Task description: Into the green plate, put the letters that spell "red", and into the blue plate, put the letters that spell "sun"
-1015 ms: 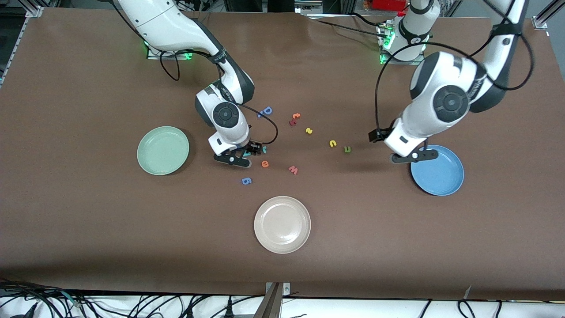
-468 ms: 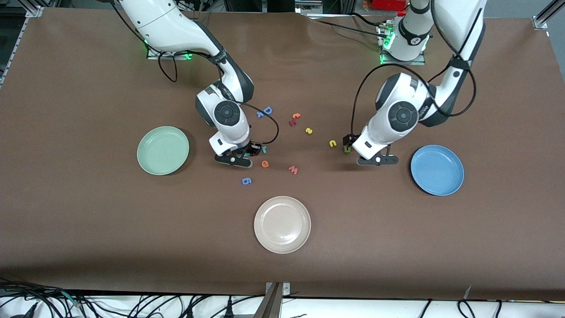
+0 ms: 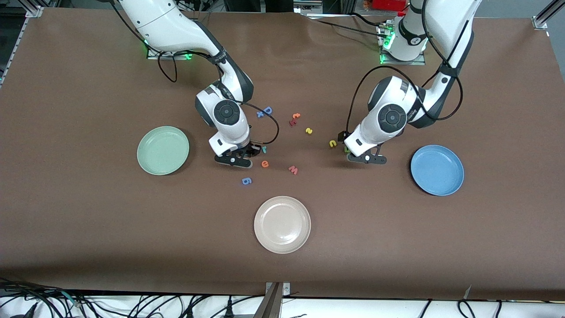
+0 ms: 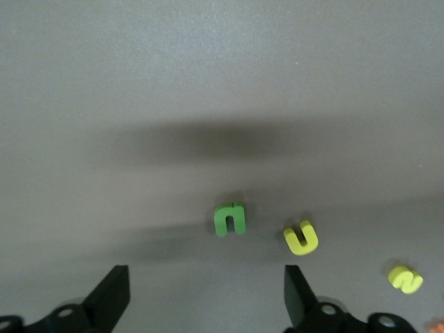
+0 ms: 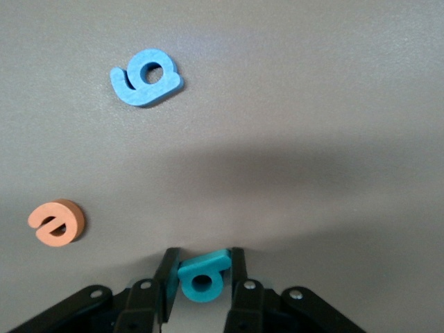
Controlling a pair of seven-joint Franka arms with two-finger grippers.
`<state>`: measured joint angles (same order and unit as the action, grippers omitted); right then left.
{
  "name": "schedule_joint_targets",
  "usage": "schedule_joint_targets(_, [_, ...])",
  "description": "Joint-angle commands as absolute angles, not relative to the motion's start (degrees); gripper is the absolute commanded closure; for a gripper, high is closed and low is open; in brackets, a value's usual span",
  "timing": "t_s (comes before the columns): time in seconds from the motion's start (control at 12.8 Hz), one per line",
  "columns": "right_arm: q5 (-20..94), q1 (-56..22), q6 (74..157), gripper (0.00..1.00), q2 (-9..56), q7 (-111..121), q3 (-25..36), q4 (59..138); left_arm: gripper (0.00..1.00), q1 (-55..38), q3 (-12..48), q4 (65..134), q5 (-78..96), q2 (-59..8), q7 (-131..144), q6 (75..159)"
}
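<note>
My left gripper grips the dark green "n" by its two arms next, to help spell "sun" in the blue plate (image 3: 437, 169).
My right gripper (image 5: 202, 276) is down at the table, shut on the teal "d" (image 5: 202, 279), whose ring shows between the fingers. In the front view this gripper (image 3: 248, 153) hides the "d"; the teal "r" (image 3: 264, 149) lies beside it and the orange "e" (image 3: 265, 164) a little nearer the camera. My left gripper (image 4: 207, 298) is open and low over the table by the dark green "n" (image 4: 229, 218), with nothing between its fingers. The yellow "u" (image 4: 302, 238) and yellow "s" (image 4: 406, 279) lie beside the "n". Both the green plate (image 3: 163, 150) and the blue plate (image 3: 437, 169) hold nothing.
A beige-white plate (image 3: 282, 224) sits nearest the camera. Spare letters lie around: blue "g" (image 3: 246, 180), salmon "w" (image 3: 293, 170), blue "D" (image 3: 267, 110), and orange and dark red "t" shapes (image 3: 295, 118). The blue "g" (image 5: 146, 76) and orange "e" (image 5: 57, 223) show ahead of the right gripper.
The left arm swung from above the blue plate toward the table's middle and dropped to the "n". The right gripper's fingers closed in on the teal "d".
</note>
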<state>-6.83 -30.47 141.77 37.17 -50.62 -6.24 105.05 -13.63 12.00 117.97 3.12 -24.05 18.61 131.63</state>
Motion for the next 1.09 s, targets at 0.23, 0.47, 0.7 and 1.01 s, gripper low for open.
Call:
schedule_joint_targets(0.23, [-8.17,-30.94,137.75,0.84,33.15,-46.78,-3.17,105.56,0.17,-14.58,11.69,118.48,6.06,-25.75,23.7,135.35])
schedule_joint_targets(0.47, [-8.17,-30.76,129.14,0.84,28.84,-37.21,-0.1,105.91,0.15,-15.38,11.69,118.65,5.98,-26.89,29.79,138.6])
schedule_joint_targets(0.7, [-8.17,-30.76,125.24,0.84,23.05,-26.49,5.08,111.33,0.13,-16.26,11.6,118.65,5.27,-28.21,31.73,139.83])
schedule_joint_targets(1.01, [-8.09,-30.76,132.15,0.84,15.3,-12.34,14.21,126.61,0.13,-16.35,11.25,119.0,1.69,-29.7,31.73,140.97])
